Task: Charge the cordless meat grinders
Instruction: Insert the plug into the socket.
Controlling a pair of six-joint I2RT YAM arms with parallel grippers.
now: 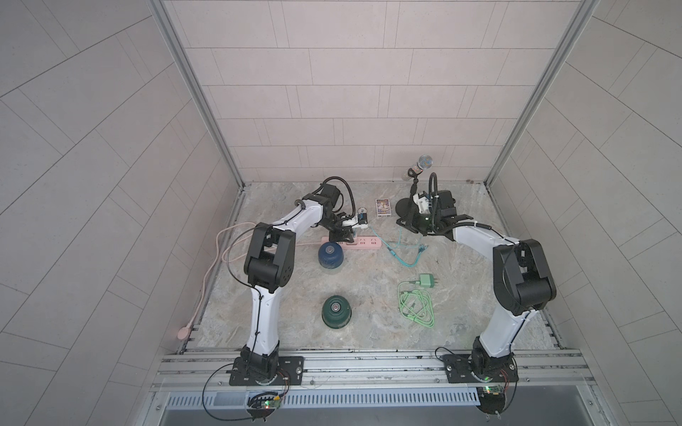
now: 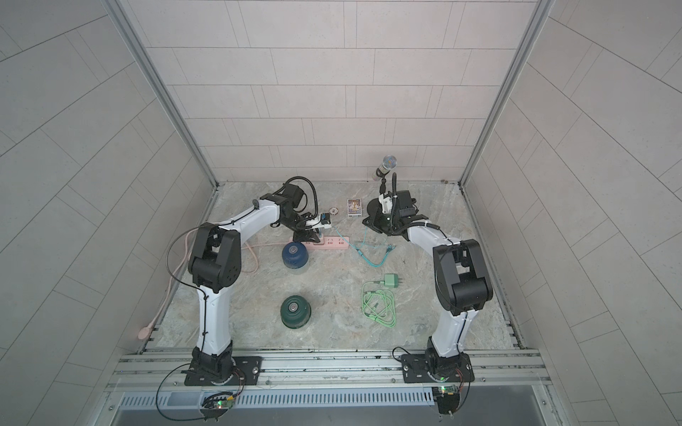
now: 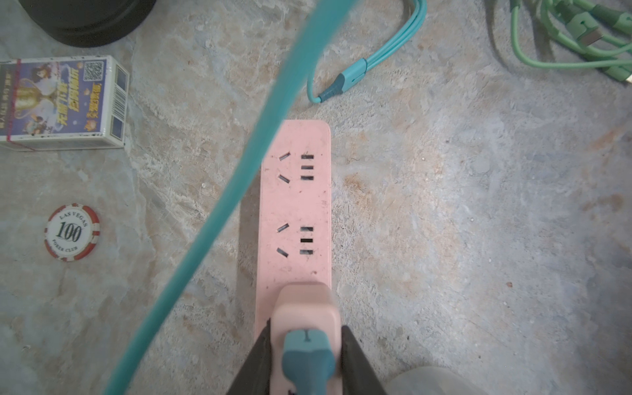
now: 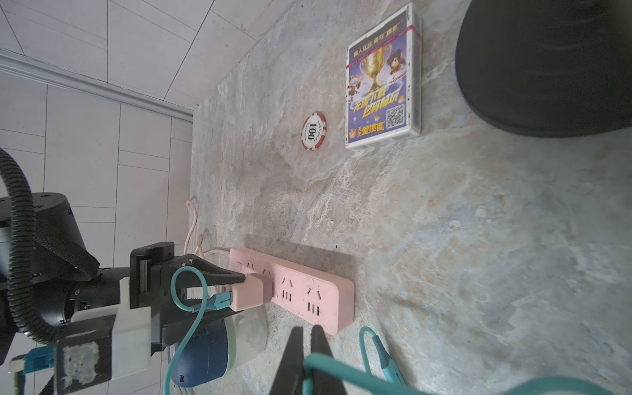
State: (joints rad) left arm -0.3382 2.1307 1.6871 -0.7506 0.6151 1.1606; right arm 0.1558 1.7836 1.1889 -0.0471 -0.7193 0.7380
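Note:
The pink charger plug sits square on the pink power strip, its front against the socket, so it is time for my left gripper to release the plug.
Two cordless meat grinders stand on the stone table in both top views. The dark blue grinder sits just in front of the pink power strip. The dark green grinder stands nearer the front. My left gripper is shut on a pink charger plug pressed against the strip's socket; its prongs are hidden. My right gripper is shut on the teal cable running from that plug.
A green charger with coiled green cable lies right of centre. A card box, a poker chip and a black-based microphone stand sit at the back. The strip's pink cord trails off the left edge.

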